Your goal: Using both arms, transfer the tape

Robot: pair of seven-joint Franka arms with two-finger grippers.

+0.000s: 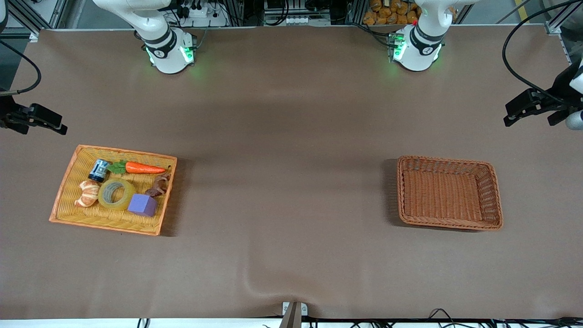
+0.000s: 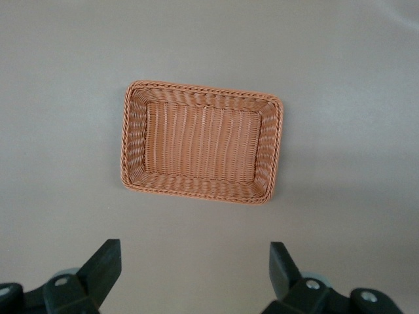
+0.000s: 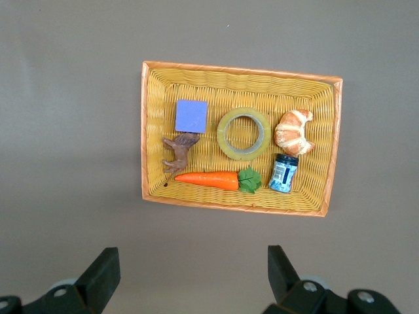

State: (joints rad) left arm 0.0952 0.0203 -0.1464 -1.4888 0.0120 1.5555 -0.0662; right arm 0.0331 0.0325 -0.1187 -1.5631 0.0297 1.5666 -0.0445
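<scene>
I need to lift the tape out of the yellow-orange basket for a handover, so next my right gripper needs to grab it by its ring side (image 1: 130, 194) (image 3: 224, 134).
The tape (image 1: 116, 193), a yellowish translucent ring, lies flat in the yellow-orange basket (image 1: 68, 175) at the right arm's end of the table. It also shows in the right wrist view (image 3: 244, 134), between a purple cube and a croissant toy. My right gripper (image 3: 193, 258) is open and empty, high over the bare table beside that basket; it shows at the edge of the front view (image 1: 54, 124). My left gripper (image 2: 194, 252) is open and empty, high over the table beside the brown basket (image 2: 200, 88), and shows in the front view (image 1: 517, 111).
The yellow-orange basket also holds a carrot toy (image 1: 145, 168), a croissant toy (image 1: 88, 192), a purple cube (image 1: 142, 204), a small dark jar (image 1: 99, 170) and a brown animal figure (image 1: 159, 184). The brown wicker basket (image 1: 448, 160) at the left arm's end holds nothing.
</scene>
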